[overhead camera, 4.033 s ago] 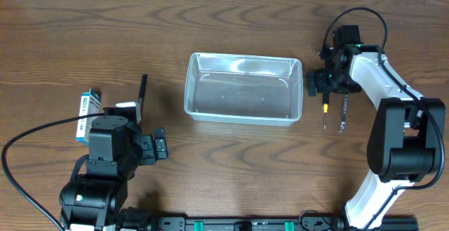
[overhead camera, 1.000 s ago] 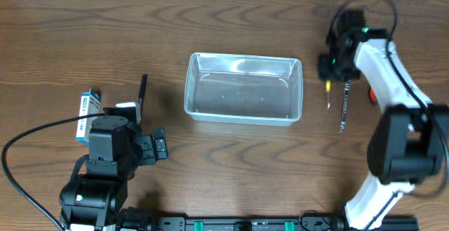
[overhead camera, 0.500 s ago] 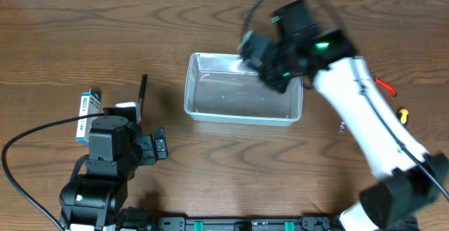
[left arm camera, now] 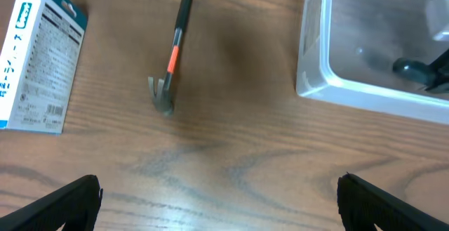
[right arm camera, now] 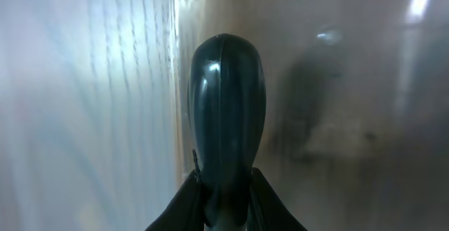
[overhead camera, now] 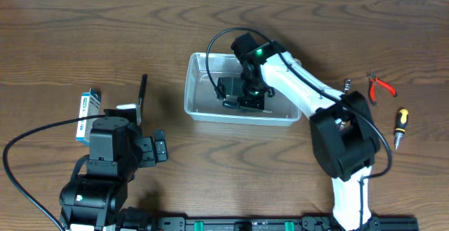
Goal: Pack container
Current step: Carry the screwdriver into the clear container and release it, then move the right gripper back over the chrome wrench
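Observation:
The robot's right gripper should open now, because the black handle is low over the container's bottom beside the container's side, and the tool would rest there.
The clear plastic container (overhead camera: 203, 113) sits mid-table, and its near corner shows in the left wrist view (left arm camera: 330, 83). My right gripper (overhead camera: 238, 92) reaches down inside it, shut on a black rounded tool handle (right arm camera: 226, 111). The jaws (right arm camera: 223, 182) pinch the base of that handle, and the rest of the tool is hidden. The handle's tip also shows through the container wall (left arm camera: 410, 68). My left gripper (left arm camera: 231, 210) hovers wide open over bare wood, left of the container, with nothing between its fingers.
A black-and-orange hammer (overhead camera: 142, 90) (left arm camera: 175, 45) and a blue-and-white box (overhead camera: 87, 104) (left arm camera: 38, 59) lie left of the container. Red pliers (overhead camera: 381, 86), a yellow-and-black screwdriver (overhead camera: 399, 123) and a small metal tool end (overhead camera: 346, 85) lie at the right.
My right arm has swung left from the table beside the container and lowered into it with the black handle. The screwdriver at the right has not moved. The left arm has not moved.

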{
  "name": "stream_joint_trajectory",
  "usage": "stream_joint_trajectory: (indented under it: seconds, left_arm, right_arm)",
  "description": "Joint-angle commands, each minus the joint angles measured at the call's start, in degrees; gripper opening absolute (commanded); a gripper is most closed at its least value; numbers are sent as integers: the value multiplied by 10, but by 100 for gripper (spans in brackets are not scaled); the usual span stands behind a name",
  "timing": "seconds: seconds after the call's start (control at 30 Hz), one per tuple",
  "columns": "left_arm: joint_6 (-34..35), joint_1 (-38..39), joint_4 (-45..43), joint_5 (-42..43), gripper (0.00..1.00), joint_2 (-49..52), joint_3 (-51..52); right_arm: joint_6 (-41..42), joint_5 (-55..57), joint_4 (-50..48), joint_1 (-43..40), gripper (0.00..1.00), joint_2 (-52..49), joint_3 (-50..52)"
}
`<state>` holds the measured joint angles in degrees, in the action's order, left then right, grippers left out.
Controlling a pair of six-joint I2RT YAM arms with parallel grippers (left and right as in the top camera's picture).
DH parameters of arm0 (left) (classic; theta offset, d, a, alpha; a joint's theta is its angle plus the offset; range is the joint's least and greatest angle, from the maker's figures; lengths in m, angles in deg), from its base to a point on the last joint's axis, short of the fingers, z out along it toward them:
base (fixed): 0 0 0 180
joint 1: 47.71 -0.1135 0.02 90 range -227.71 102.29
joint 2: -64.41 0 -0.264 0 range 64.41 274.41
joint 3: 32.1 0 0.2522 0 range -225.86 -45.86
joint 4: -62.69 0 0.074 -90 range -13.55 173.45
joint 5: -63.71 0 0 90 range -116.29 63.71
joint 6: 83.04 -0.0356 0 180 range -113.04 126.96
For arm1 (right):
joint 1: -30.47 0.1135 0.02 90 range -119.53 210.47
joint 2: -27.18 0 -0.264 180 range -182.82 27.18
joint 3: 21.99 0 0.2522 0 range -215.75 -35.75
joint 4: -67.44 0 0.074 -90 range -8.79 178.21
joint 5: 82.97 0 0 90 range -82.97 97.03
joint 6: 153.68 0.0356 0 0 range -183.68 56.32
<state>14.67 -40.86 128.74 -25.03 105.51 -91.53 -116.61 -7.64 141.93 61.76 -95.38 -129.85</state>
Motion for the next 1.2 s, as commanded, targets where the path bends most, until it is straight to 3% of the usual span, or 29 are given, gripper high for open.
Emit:
stream_joint_trajectory:
  seconds: [0.0,0.23,0.3,0.47,0.6,0.63,0.67,0.8,0.93,1.17]
  left_arm:
    - [5,0,4,-5,98,-1,-12]
    - [5,0,4,-4,98,-1,-12]
    - [5,0,4,-4,98,0,-12]
    - [5,0,4,-4,98,-1,-12]
    - [5,0,4,-5,98,0,-12]
    - [5,0,4,-5,98,0,-12]
    - [5,0,4,-4,98,0,-12]
    - [5,0,4,-4,98,-1,-12]
    - [5,0,4,-5,98,-1,-12]
    - [5,0,4,-5,98,0,-12]
  right_arm:
    - [-13,-15,-4,-3,3,-7,-1]
    - [-3,-14,-12,-10,37,-7,-1]
    - [11,-14,-17,-13,51,-7,-1]
    - [102,11,-9,-23,57,2,-39]
    - [212,88,41,-43,70,40,-135]
    - [249,113,53,-51,75,54,-165]
    - [285,133,62,-60,99,66,-189]
    - [441,167,105,-128,99,133,-263]
    - [584,160,158,-238,99,193,-266]
    - [597,137,284,-409,99,231,-265]
